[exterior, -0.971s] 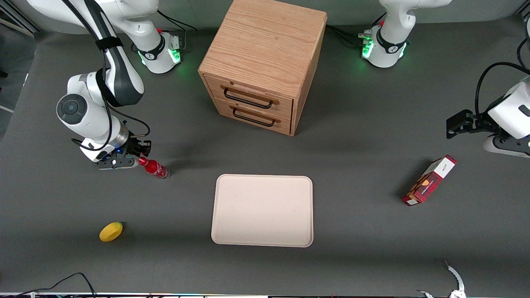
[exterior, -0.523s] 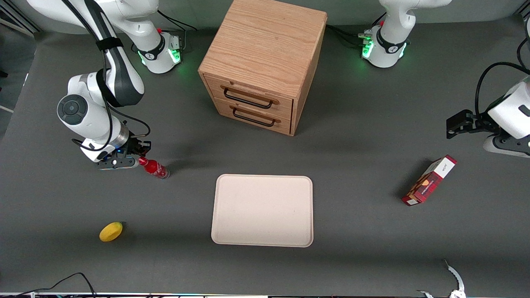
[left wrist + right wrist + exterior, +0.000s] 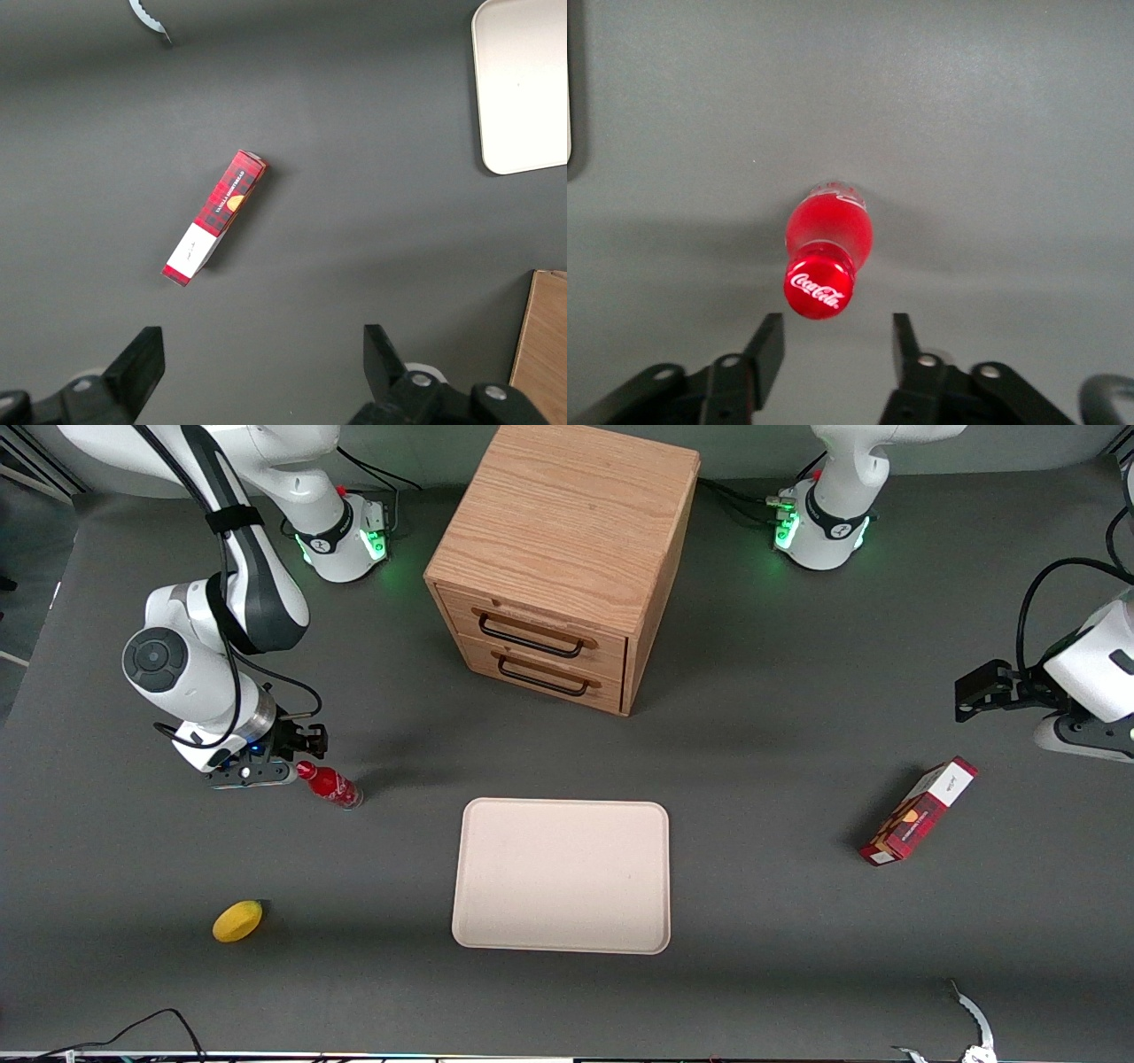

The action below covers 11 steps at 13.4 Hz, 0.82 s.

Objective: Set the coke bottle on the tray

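I will grip the bottle by its end with the cap [image 3: 308, 771] next, so that the coke bottle's base stays free to settle on the tray [image 3: 562, 875].
The coke bottle [image 3: 330, 785] is small and red with a red cap and stands upright on the dark table, toward the working arm's end. In the right wrist view the coke bottle [image 3: 826, 252] shows from above, its cap lettered in white. My gripper [image 3: 297, 751] hangs just above the bottle's cap, open and empty. In the right wrist view the gripper [image 3: 837, 332] has both fingers spread, with the cap just ahead of the fingertips, not between them. The cream-beige tray [image 3: 562, 875] lies flat mid-table, nearer the front camera than the bottle.
A wooden two-drawer cabinet [image 3: 562, 565] stands farther from the front camera than the tray. A yellow lemon [image 3: 237, 920] lies nearer the camera than the bottle. A red-and-white carton box [image 3: 919, 810] lies toward the parked arm's end; it also shows in the left wrist view [image 3: 213, 217].
My gripper has opened wider near the bottle's cap. The bottle and tray have not moved.
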Each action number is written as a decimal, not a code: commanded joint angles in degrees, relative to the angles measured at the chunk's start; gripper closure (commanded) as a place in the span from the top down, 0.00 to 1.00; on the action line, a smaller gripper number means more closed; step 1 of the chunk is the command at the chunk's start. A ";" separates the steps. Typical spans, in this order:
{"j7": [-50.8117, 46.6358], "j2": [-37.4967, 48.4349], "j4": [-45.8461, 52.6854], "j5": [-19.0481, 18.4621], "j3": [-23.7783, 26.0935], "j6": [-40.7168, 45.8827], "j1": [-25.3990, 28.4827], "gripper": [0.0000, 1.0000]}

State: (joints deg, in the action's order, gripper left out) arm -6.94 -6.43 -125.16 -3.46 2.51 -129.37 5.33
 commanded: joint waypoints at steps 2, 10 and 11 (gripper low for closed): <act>1.05 0.27 1.93 -0.76 0.30 -0.18 -0.23 1.00; 4.21 -3.85 24.42 -0.67 0.30 20.27 0.21 1.00; 4.65 -4.47 26.44 -0.67 0.30 21.86 0.38 1.00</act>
State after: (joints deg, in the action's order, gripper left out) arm -3.92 -7.65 -104.97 -3.50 2.72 -111.42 5.37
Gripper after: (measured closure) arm 0.000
